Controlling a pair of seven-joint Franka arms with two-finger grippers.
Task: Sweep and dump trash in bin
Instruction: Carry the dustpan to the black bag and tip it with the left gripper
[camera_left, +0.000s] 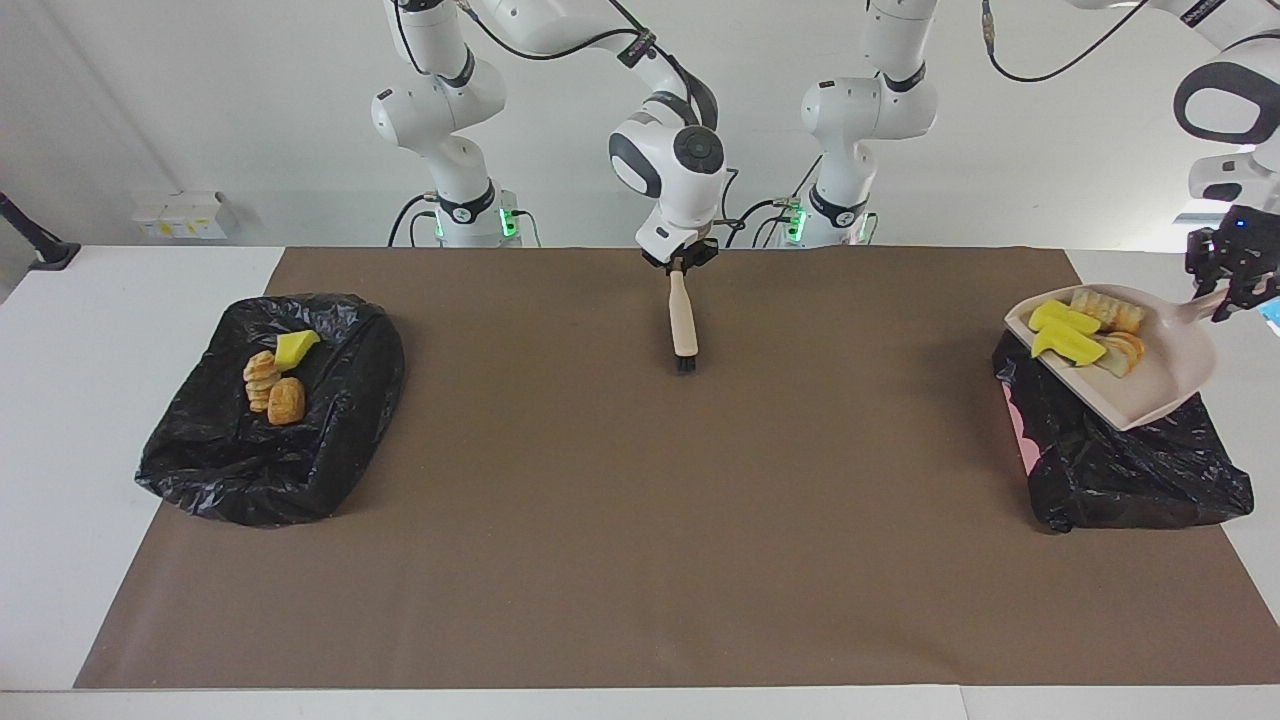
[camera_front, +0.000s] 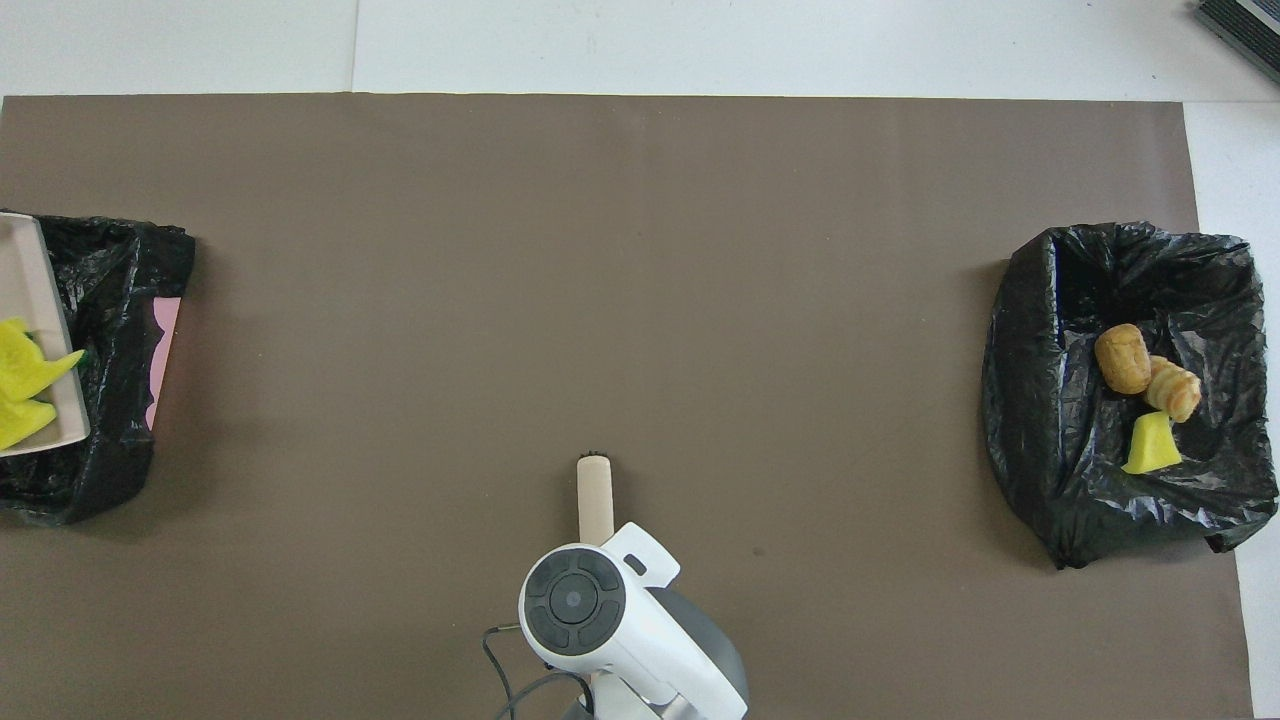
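Note:
The robot's right gripper needs to open, as the brush head would sit over the brown mat in the overhead view once the right gripper releases it.
My left gripper (camera_left: 1232, 290) is shut on the handle of the beige dustpan (camera_left: 1150, 385), held tilted over the black-bagged bin (camera_left: 1130, 470) at the left arm's end. In the pan lie trash pieces: yellow sponge chunks (camera_left: 1065, 338) and bread bits (camera_left: 1108, 310). In the overhead view only the pan's edge (camera_front: 35, 300) and the sponge (camera_front: 22, 385) show over that bin (camera_front: 105, 400). My right gripper (camera_left: 680, 262) is shut on the brush (camera_left: 683, 320), which hangs bristles-down over the mat; its head shows in the overhead view (camera_front: 594, 495).
A second black-bagged bin (camera_left: 270, 450) at the right arm's end holds a yellow sponge chunk (camera_left: 296, 347) and two bread bits (camera_left: 284, 400); it also shows in the overhead view (camera_front: 1060, 420). A brown mat (camera_left: 640, 520) covers the table.

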